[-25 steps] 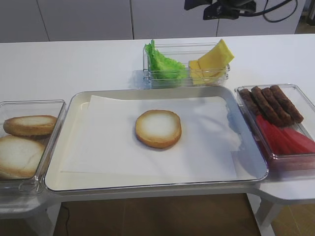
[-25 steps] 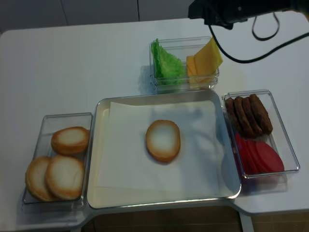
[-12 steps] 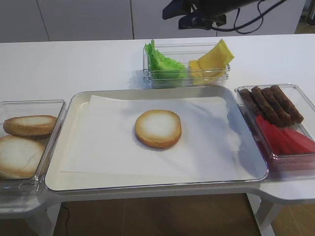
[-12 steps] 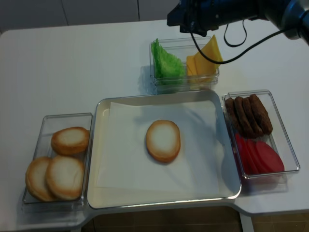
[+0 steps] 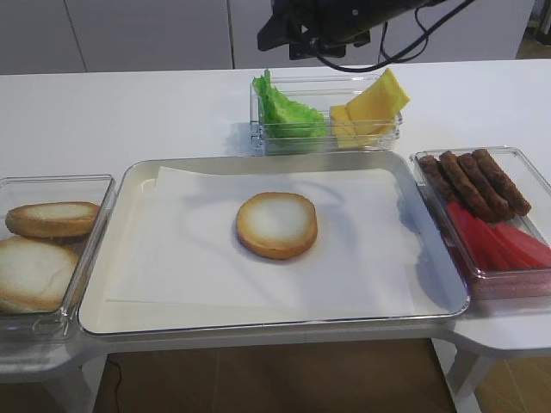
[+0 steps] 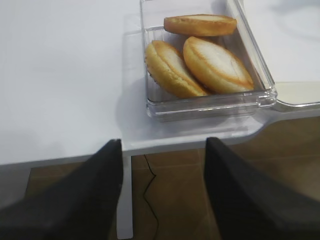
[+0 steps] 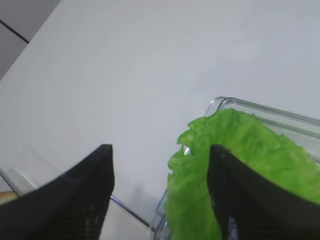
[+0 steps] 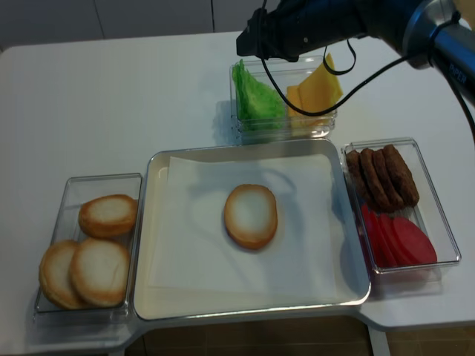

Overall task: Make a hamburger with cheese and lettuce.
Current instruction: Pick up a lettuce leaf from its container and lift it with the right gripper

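I need to grab the lettuce's ruffled edge (image 8: pixel 240 71) with my right gripper next, because that edge sticks up above the clear box (image 8: pixel 234 111) while the rest of the lettuce leans inside.
The hamburger bun half (image 5: pixel 276 224) lies pale face up on white paper in the tray's middle, also seen from above (image 8: pixel 251 216). Green ruffled lettuce (image 5: pixel 284 110) and pale-yellow cheese slices (image 5: pixel 372 105) stand in one clear box behind the tray; I cannot tell single leaves apart. My right gripper (image 5: pixel 277 34) hangs open and empty above the box's lettuce end (image 8: pixel 256 96). In the right wrist view the lettuce's (image 7: pixel 240 165) left edge shows between the open fingers of the gripper (image 7: pixel 161 148). My left gripper (image 6: pixel 162 145) is open and empty off the table's front left edge.
A clear box of browner bun halves (image 6: pixel 200 55) sits left of the metal tray (image 5: pixel 129 185). A clear box with burger patties (image 5: pixel 473 181) and red slices (image 5: pixel 504 245) sits on the right. A black cable (image 8: pixel 371 70) hangs from the right arm over the cheese.
My right arm has swung left, from above the cheese end of the back box to above its lettuce end. Nothing else has moved.
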